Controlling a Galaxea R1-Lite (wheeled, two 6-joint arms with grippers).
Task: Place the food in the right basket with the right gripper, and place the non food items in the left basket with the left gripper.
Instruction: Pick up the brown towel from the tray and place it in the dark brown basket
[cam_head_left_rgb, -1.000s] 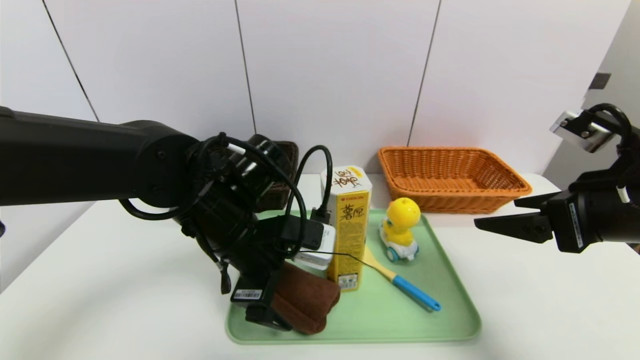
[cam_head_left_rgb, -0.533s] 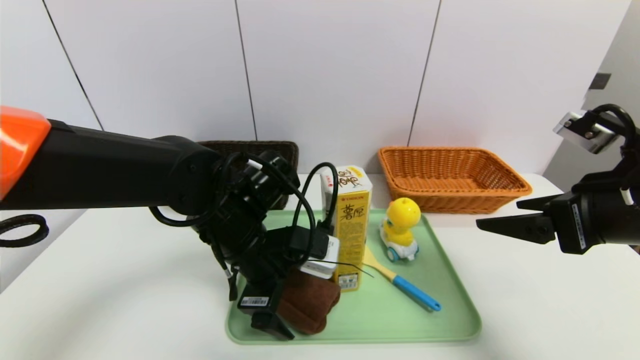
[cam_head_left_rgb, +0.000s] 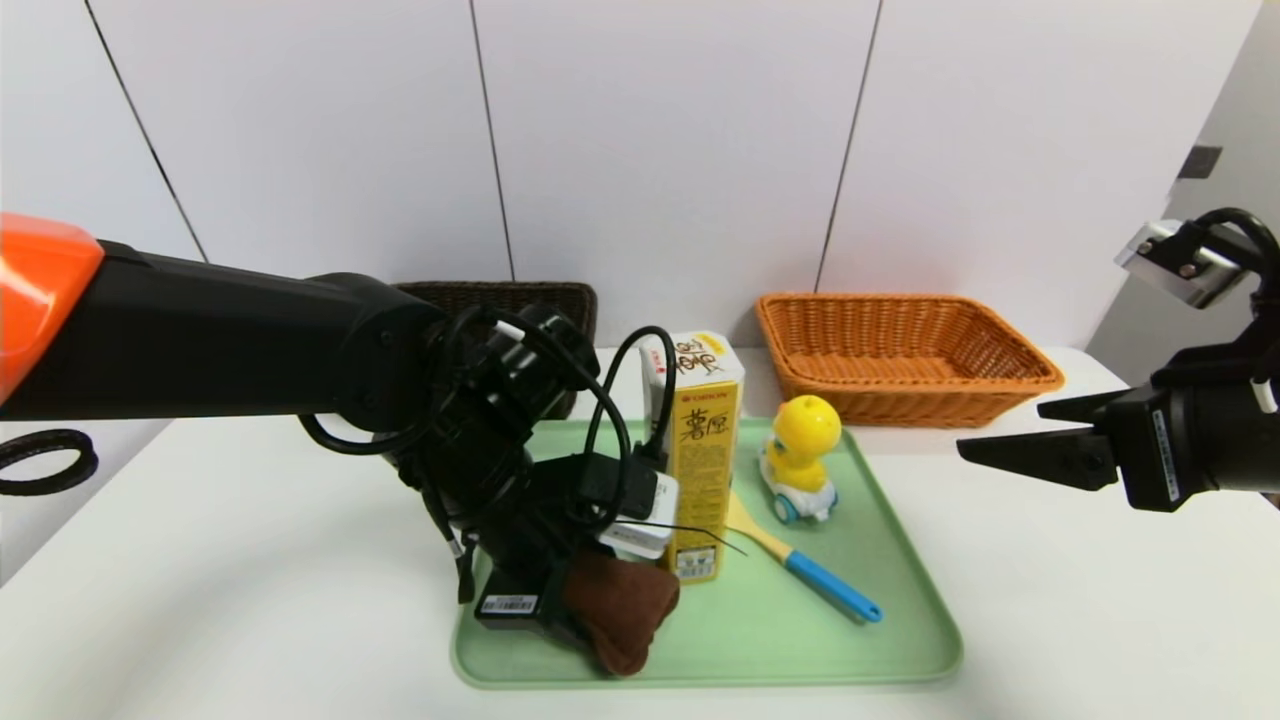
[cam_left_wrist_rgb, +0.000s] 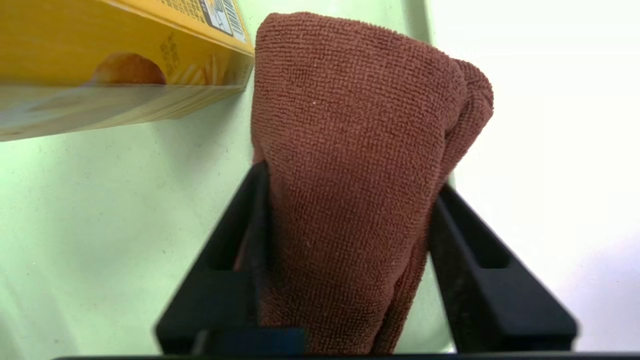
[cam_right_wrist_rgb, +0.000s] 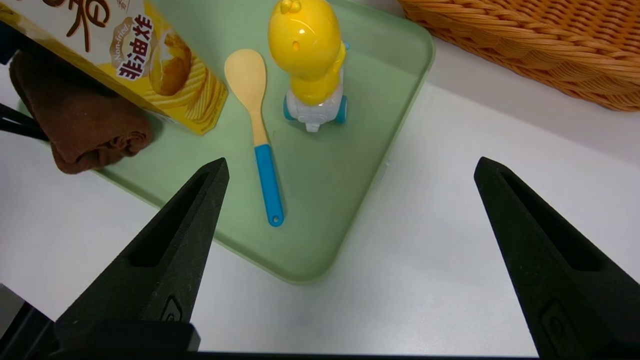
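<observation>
My right gripper should grab the snack carton by its upper half (cam_head_left_rgb: 702, 426) next, because the towel, spatula and duck toy (cam_head_left_rgb: 798, 455) are crowded around the bottom of the carton.
My left gripper (cam_head_left_rgb: 572, 628) is shut on the rolled brown towel (cam_head_left_rgb: 622, 606) at the near left corner of the green tray (cam_head_left_rgb: 880, 640); in the left wrist view the towel (cam_left_wrist_rgb: 350, 150) bulges between the black fingers (cam_left_wrist_rgb: 465, 240). Right beside the towel stands the tall yellow snack carton (cam_head_left_rgb: 700, 450). The yellow duck toy (cam_head_left_rgb: 798, 455) and the blue-handled spatula (cam_head_left_rgb: 812, 577) are on the tray to the carton's right. Over the table right of the tray, my right gripper (cam_head_left_rgb: 1000, 430) hangs open and empty. The orange basket (cam_head_left_rgb: 900, 405) stands behind it. My left arm hides most of the dark brown basket (cam_head_left_rgb: 560, 296).
A black cable loop (cam_head_left_rgb: 45, 462) hangs from my left arm at the picture's far left edge. A white panel wall runs close behind both baskets. Bare white table (cam_head_left_rgb: 1080, 620) lies between the tray and my right gripper.
The left gripper has come down around the towel and closed on it, squeezing the roll narrower. The right gripper has drifted slightly to the right.
</observation>
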